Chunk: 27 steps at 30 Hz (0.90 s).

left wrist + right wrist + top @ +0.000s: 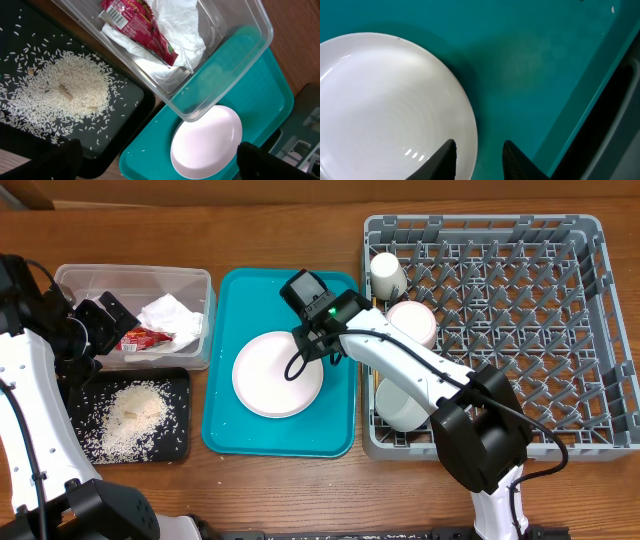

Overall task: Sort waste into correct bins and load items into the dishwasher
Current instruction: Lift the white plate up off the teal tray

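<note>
My right gripper grabs the pale pink plate's rim on the dish rack side next, which leaves the opposite edge free to load upright into the rack.
A pale pink plate (pixel 277 373) lies on the teal tray (pixel 340 430). My right gripper (pixel 316 348) hangs low over the plate's right edge. In the right wrist view the gripper (pixel 479 152) is open a little, one finger over the plate (pixel 385 105) and the other over the tray (pixel 545 60), with the rim between them. My left gripper (pixel 160 162) is wide open and empty, above the corner where the black tray (pixel 125 95) meets the clear tub (pixel 240 45). A napkin (pixel 172 315) and a red wrapper (pixel 140 338) lie in the tub. Rice (pixel 135 412) is heaped on the black tray.
The grey dish rack (pixel 590 330) fills the right side. It holds a white cup (pixel 387 275), a pink bowl (pixel 412 322) and a white bowl (pixel 400 405) along its left edge. The right arm reaches from the front over the rack's left corner.
</note>
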Available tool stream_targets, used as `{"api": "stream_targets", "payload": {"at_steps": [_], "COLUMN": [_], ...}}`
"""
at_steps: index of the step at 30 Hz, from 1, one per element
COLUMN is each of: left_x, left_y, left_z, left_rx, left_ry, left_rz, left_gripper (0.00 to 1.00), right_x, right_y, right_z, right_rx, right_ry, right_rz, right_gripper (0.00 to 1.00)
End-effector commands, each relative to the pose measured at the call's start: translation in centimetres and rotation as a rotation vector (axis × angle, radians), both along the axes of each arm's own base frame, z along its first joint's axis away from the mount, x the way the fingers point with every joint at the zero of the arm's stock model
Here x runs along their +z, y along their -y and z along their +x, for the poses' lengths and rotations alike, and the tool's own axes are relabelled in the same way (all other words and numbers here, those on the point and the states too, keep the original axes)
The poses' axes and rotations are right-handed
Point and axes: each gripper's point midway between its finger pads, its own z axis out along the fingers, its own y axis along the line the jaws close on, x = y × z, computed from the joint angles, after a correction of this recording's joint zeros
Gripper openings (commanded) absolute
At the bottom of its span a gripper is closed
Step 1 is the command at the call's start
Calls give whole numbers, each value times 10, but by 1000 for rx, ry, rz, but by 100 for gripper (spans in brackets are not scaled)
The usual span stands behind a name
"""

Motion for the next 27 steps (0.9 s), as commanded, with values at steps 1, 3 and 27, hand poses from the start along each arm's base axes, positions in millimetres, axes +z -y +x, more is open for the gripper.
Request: {"api": "stream_targets", "payload": {"at_steps": [1, 3, 27], "left_x": [9, 9, 9], "left_y": [-3, -3, -3], "left_z": [2, 2, 2], "left_rx": [14, 14, 14], "left_ry": [23, 23, 23], "left_rz": [12, 12, 12], "left_gripper": [100, 100, 100], "right_x": [-9, -16, -63], "right_y": [2, 3, 6], "right_z": [-6, -7, -25], "right_rx": [4, 4, -72], "right_ry": [-14, -13, -65], "right_rz": [-3, -2, 62], "right_gripper": [32, 32, 8]}}
